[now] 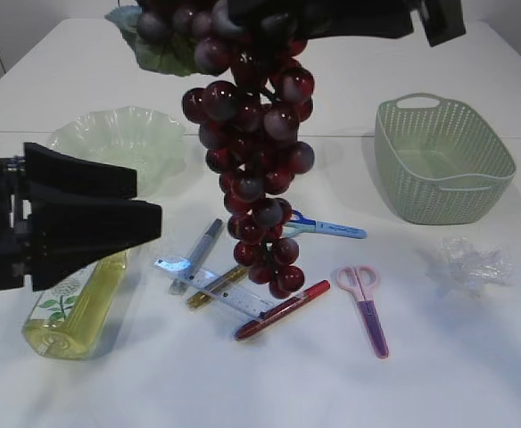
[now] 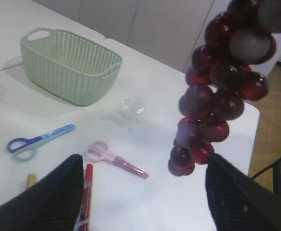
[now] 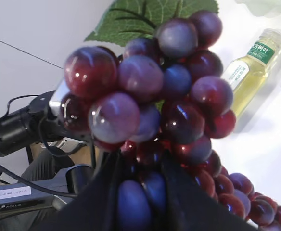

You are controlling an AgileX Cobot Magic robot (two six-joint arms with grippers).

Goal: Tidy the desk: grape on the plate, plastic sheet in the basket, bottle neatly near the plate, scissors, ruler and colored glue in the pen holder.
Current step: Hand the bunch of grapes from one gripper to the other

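My left gripper grabs the grape bunch by its bare hanging grapes (image 1: 259,183) next, since my right gripper already covers the grape bunch's leafy top (image 1: 176,40).
A dark red grape bunch (image 1: 256,178) hangs in the air over the middle of the table, my right gripper (image 1: 260,27) shut on its top. In the right wrist view the jaws (image 3: 140,187) pinch grapes (image 3: 150,86) under a green leaf. My left gripper (image 1: 149,203) stands open and empty above the yellow bottle (image 1: 78,308), which lies on its side. Left of the grape is the green glass plate (image 1: 122,143). Pink scissors (image 1: 365,303), blue scissors (image 1: 327,227), a clear ruler (image 1: 211,285) and a red glue pen (image 1: 283,309) lie on the table. The pen holder is out of view.
The green basket (image 1: 443,160) stands at the right rear, the crumpled plastic sheet (image 1: 468,265) in front of it. Gold (image 1: 214,287) and grey (image 1: 198,252) glue pens lie by the ruler. In the left wrist view, the grape (image 2: 217,96) hangs just beyond my right finger (image 2: 241,202).
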